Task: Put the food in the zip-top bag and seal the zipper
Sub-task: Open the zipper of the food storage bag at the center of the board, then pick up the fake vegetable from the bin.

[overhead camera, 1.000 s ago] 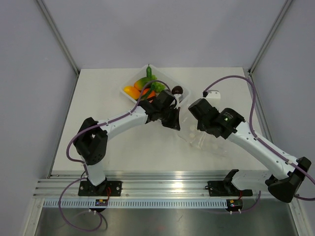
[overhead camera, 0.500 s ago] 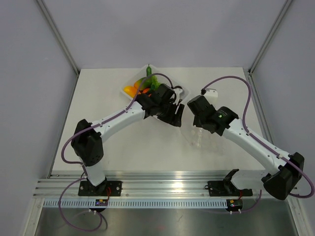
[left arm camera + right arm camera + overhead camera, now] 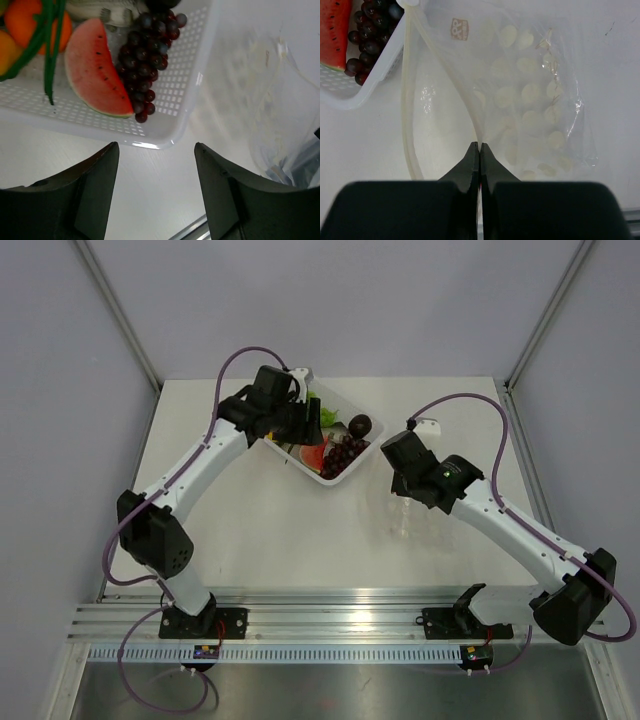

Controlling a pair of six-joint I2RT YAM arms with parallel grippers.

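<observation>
The robot's left hand will grab the green onion (image 3: pixel 50 50) across its gathered green leaves, so the onion's other end stays free to go into the zip-top bag's opening first.
The food lies in a white tray (image 3: pixel 300 462): a watermelon slice (image 3: pixel 97 75), dark grapes (image 3: pixel 147 55), an orange piece (image 3: pixel 30 25), a green onion (image 3: pixel 50 50) and a dark round fruit (image 3: pixel 360 424). My left gripper (image 3: pixel 156 147) hangs open and empty above the tray's near corner; from above the left gripper (image 3: pixel 300 428) sits over the tray's left part. The clear zip-top bag (image 3: pixel 530 100) lies right of the tray, its mouth gaping. My right gripper (image 3: pixel 479 145) is shut on the bag's mouth edge, by the pale zipper (image 3: pixel 409 100). The bag (image 3: pixel 412 525) is faint from above.
The tray's corner (image 3: pixel 365 87) nearly touches the bag's mouth. A small white mount sits on the right gripper. Grey walls close in the table on three sides, and a metal rail (image 3: pixel 330 620) runs along its near edge.
My left gripper has opened and swung from beside the bag's mouth back and left to above the tray. The right gripper keeps its hold on the bag and has barely shifted.
</observation>
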